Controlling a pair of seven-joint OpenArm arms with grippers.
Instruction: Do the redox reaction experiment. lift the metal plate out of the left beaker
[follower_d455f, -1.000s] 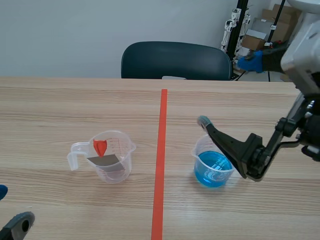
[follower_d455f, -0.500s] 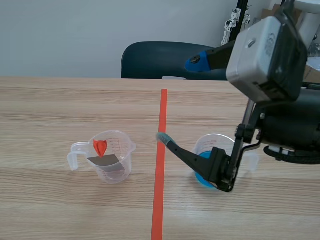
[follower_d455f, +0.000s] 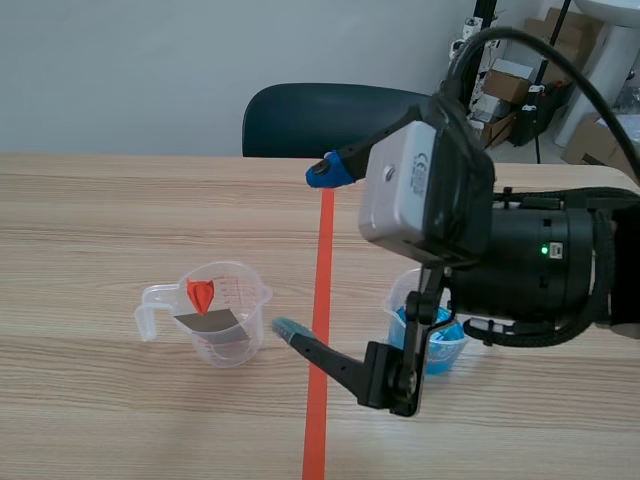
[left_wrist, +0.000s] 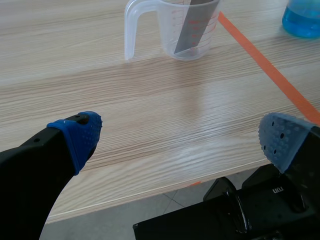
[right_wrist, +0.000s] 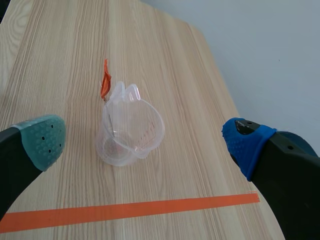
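Observation:
My right gripper reaches the metal plate next and grabs it by its orange tab (follower_d455f: 201, 295) to lift the plate out of the clear beaker (follower_d455f: 228, 325).
The left beaker (follower_d455f: 218, 318) is clear plastic with a handle and stands left of the orange tape line. In it leans a grey metal plate (follower_d455f: 208, 322) with an orange ribbon (follower_d455f: 200, 293) on its upper end. My right gripper (follower_d455f: 307, 250) is open beside the beaker on its right, one fingertip low near its wall, the other high. In the right wrist view the beaker (right_wrist: 131, 129) sits ahead between the open fingers (right_wrist: 44, 139), the ribbon (right_wrist: 105, 82) sticking up. My left gripper (left_wrist: 177, 137) is open, low over the table's near edge, well short of the beaker (left_wrist: 185, 30) and plate (left_wrist: 194, 27).
A second beaker of blue liquid (follower_d455f: 432, 338) stands right of the tape line, mostly hidden behind my right arm; it also shows beyond the left gripper (left_wrist: 302, 17). A dark chair (follower_d455f: 340, 118) stands behind the table. The table's near edge (left_wrist: 150, 187) lies just under the left gripper.
My right arm has swung left from the blue beaker across the tape line to the left beaker. The left gripper's fingertip has gone from the scene view's lower left corner.

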